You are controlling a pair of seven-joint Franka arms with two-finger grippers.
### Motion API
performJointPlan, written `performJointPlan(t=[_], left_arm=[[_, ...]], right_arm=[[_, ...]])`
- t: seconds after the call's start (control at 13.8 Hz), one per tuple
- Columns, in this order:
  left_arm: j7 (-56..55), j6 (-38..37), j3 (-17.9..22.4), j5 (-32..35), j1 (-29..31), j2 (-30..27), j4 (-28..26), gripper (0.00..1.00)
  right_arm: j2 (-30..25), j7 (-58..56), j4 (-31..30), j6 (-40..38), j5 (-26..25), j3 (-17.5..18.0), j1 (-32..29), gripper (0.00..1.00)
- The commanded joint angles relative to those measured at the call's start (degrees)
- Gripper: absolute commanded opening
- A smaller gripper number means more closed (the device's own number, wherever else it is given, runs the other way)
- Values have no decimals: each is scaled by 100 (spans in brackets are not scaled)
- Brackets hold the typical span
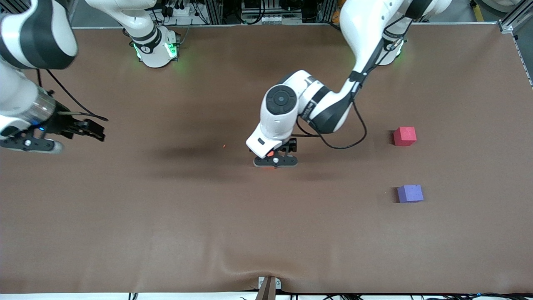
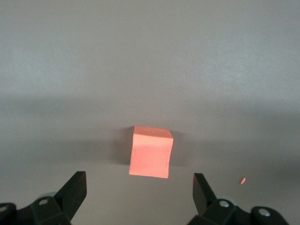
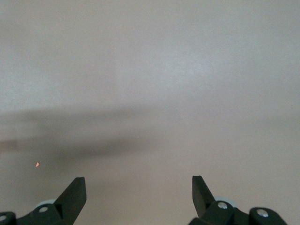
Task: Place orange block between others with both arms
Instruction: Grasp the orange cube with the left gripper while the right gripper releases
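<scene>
The left gripper grabs the orange block's opposite sides next, to set the block between the pinkish-red cube and the purple-blue cube point(image 1: 410, 193).
The orange block point(image 2: 151, 151) lies on the brown table near its middle, and in the front view the left hand covers most of it. My left gripper point(image 1: 275, 161) hangs low over it, open, and the block sits just ahead of the gap between the fingertips point(image 2: 75, 185), touching neither. The pinkish-red cube point(image 1: 404, 136) and the purple-blue cube point(image 1: 410, 193) stand apart toward the left arm's end, the purple one nearer to the front camera. My right gripper point(image 1: 83, 134) waits over the right arm's end of the table, open and holding nothing point(image 3: 139, 185).
A tiny orange crumb point(image 1: 224, 146) lies on the table beside the left gripper, toward the right arm's end. A metal bracket point(image 1: 268, 285) sits at the table's edge nearest the front camera, where the brown cover point(image 1: 166, 233) is wrinkled.
</scene>
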Motion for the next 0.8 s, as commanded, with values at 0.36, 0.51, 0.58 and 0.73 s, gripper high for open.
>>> performJointPlan(t=[0.36,0.51,0.58,0.73], left_arm=[[-442,471,149,37,-212,603,204,100],[-327,471,140,116,-238,638,196,100],[-249,480,131,169,-239,656,169,100],[145,480,122,178,-239,700,160,100]], right_arm=[[-166,-222,1035,-1350,-60,145,-199,100],[-166,-591,1316,-1728,-60,154,-181,100],[-166,-601,1405,-1826,-60,154,-181,100],[-201,-610,1415,-1905,-52,128,-207,100]])
